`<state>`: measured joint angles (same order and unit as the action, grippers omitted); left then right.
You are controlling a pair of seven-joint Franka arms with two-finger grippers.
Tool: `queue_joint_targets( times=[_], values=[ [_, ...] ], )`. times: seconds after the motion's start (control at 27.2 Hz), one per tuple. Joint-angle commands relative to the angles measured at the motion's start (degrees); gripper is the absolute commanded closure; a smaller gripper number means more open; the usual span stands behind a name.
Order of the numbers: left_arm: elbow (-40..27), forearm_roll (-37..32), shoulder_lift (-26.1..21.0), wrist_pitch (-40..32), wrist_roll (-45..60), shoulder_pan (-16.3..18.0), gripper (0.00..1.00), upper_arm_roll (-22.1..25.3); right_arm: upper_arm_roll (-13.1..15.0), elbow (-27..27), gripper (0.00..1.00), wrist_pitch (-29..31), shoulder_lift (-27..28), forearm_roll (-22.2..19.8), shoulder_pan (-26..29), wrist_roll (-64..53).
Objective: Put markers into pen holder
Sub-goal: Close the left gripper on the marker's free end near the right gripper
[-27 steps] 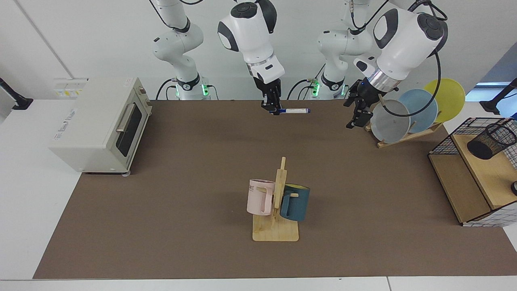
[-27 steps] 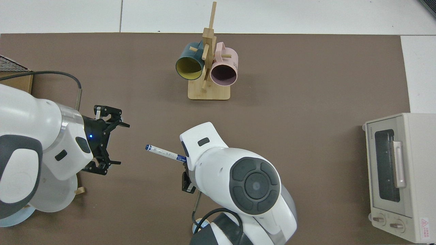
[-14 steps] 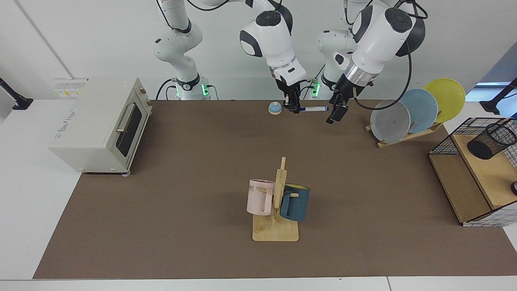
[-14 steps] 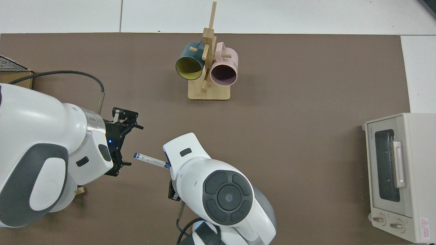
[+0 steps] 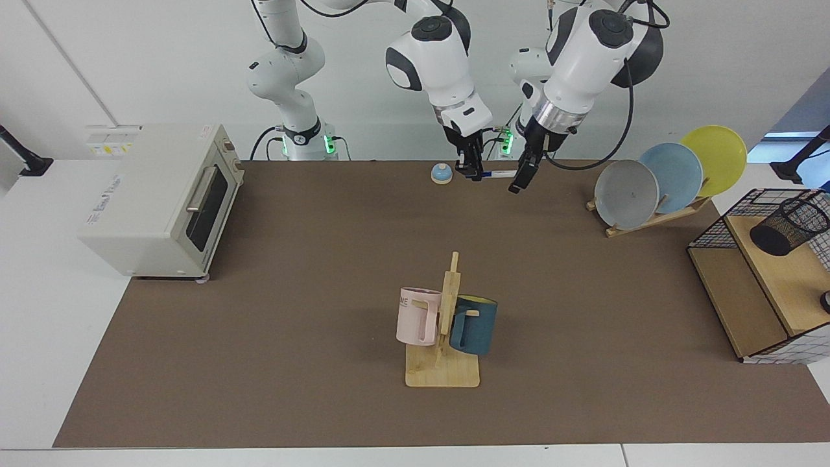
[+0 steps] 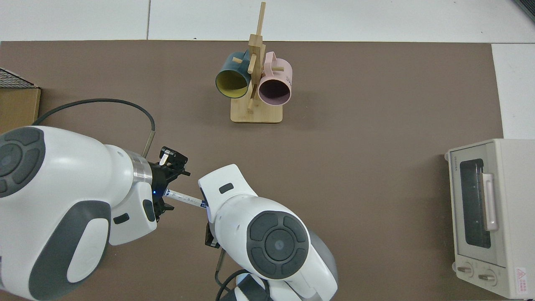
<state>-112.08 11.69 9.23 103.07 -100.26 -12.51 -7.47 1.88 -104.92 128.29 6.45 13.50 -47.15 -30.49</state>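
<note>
The marker should next be grabbed by its white end (image 5: 506, 174) with my left gripper, so that the marker's blue end with the cap stays free to enter the pen holder (image 5: 788, 227).
The marker (image 5: 500, 174) is a slim white pen held level above the back of the mat. My right gripper (image 5: 472, 172) is shut on its capped end. In the top view the marker (image 6: 184, 198) sticks out from under the right arm's hand. My left gripper (image 5: 522, 175) (image 6: 167, 184) is open, and its fingers straddle the marker's free end without clearly touching it. The pen holder (image 5: 788, 227), a black mesh cup, leans on the upper wooden shelf of the wire rack at the far right of the facing view. It is out of the top view.
A mug tree (image 5: 447, 324) with a pink and a teal mug stands mid-mat. A toaster oven (image 5: 162, 198) sits at one end. A plate rack (image 5: 668, 178) and the wire rack (image 5: 755, 292) are at the other. A small blue dome (image 5: 441, 173) lies beside the right gripper.
The right gripper carried the marker toward the left arm, then held still. The left gripper swung in from the plate rack and now brackets the marker's free end.
</note>
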Motion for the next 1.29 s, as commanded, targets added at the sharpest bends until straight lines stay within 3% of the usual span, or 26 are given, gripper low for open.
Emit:
queue_joint_targets(
  times=[0.0,0.18,0.4,0.55,0.66,0.92,0.96,0.99,1.25],
  values=[
    [-4.4,-1.1,3.2,2.0,-2.6,0.2,0.34,0.4,0.2,0.9,1.0,0.6,0.7,-1.2,-0.4,2.3],
    [-6.9,-1.1,4.9,2.6,-2.6,0.2,0.4,0.4,0.2,0.9,1.0,0.6,0.7,-1.2,-0.4,2.2],
    [-6.9,-1.1,5.0,2.4,-2.6,0.2,0.84,0.4,0.2,0.9,1.0,0.6,0.7,-1.3,-0.4,2.2],
    [-6.3,-1.1,4.7,2.3,-3.3,0.3,0.89,0.6,0.2,0.9,1.0,0.6,0.7,-1.3,-0.4,2.3],
    [-6.0,-1.1,4.5,2.4,-4.2,0.2,1.0,0.6,0.2,0.9,1.0,0.6,0.7,-1.3,-0.4,2.3],
    [-6.1,-1.1,4.5,2.8,-4.2,0.1,1.0,0.7,0.1,0.9,1.0,0.6,0.7,-1.1,-0.4,2.4],
    [-6.1,-1.1,4.5,2.8,-4.2,0.1,1.0,0.7,0.1,0.9,0.65,0.7,0.7,-1.0,-0.4,2.8],
    [-6.1,-1.1,4.5,2.7,-4.2,0.2,1.0,0.7,0.1,0.8,0.01,1.0,0.7,-1.1,-0.3,3.0],
    [-6.0,-1.8,4.4,2.7,-3.3,0.3,1.0,0.8,0.1,0.3,0.0,2.8,0.6,-1.2,-0.1,3.0]
  ],
)
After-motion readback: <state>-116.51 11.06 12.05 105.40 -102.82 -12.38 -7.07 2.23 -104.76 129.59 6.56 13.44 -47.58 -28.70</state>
